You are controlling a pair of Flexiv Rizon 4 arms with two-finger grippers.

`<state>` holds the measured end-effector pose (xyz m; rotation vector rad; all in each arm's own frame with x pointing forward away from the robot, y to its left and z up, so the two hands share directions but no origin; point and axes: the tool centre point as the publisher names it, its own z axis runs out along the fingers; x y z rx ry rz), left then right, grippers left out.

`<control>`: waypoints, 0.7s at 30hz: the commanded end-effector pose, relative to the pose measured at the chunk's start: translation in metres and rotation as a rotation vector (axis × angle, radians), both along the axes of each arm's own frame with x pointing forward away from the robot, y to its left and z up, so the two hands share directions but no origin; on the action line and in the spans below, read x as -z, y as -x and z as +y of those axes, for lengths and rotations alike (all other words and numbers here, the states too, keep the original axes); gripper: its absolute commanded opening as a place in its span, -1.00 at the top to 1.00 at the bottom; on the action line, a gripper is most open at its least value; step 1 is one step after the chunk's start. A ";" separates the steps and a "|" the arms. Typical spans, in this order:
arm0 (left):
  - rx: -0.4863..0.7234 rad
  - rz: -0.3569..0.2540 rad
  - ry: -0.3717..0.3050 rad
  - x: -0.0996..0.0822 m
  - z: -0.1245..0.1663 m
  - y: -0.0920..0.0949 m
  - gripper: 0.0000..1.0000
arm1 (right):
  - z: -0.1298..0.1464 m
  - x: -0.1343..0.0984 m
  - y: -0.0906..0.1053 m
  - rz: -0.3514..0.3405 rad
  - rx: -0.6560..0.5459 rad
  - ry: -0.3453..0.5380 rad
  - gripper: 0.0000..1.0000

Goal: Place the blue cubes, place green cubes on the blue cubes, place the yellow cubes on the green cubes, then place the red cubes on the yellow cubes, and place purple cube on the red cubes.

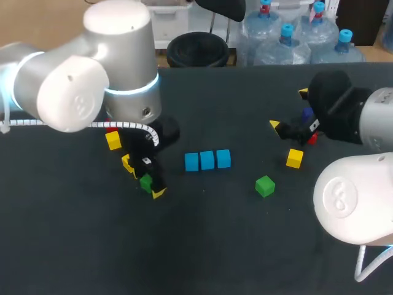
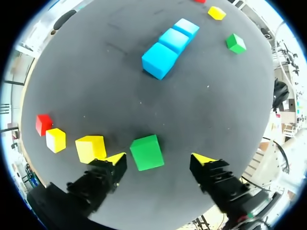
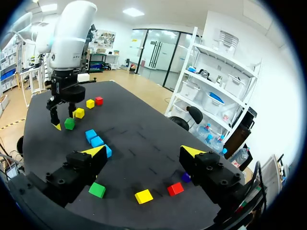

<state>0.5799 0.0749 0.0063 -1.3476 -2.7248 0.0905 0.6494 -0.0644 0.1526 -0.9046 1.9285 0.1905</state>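
The green cube's flat bottom should stay free to rest on a blue cube point(image 1: 191, 162). My left gripper should grab the green cube by its opposite sides next.
Three blue cubes point(image 1: 207, 160) point(image 2: 159, 60) point(image 3: 97, 142) lie in a row mid-table. My left gripper point(image 1: 145, 178) point(image 2: 158, 160) is down at the table, open, its fingers either side of a green cube point(image 1: 145, 182) point(image 2: 146, 152) point(image 3: 69, 124). That cube sits closer to one finger, with a gap to the other. A second green cube point(image 1: 264, 185) point(image 3: 97, 189) lies right of the blue row. My right gripper point(image 1: 288, 109) point(image 3: 144, 151) hangs open and empty above the table's right side. A yellow cube point(image 1: 295, 158) point(image 3: 144, 196), a red cube point(image 3: 175, 189) and a purple cube point(image 3: 185, 177) lie under it.
Beside the left gripper's outer finger are two yellow cubes point(image 2: 90, 147) point(image 2: 56, 140) and a red cube point(image 2: 43, 123). Bare dark table point(image 1: 202, 246) stretches in front of the blue row.
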 end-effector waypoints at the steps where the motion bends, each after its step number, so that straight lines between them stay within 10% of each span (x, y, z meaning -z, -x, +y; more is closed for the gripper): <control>1: -0.001 0.012 -0.005 0.005 -0.002 -0.004 0.13 | -0.001 0.000 0.000 0.000 -0.003 -0.002 -1.00; 9: 0.003 0.031 -0.010 0.009 -0.002 -0.007 0.96 | -0.001 0.000 0.000 0.000 -0.003 -0.002 -1.00; 21: 0.183 -0.045 0.027 -0.016 -0.004 -0.019 1.00 | -0.001 0.000 0.000 0.000 -0.003 -0.002 -1.00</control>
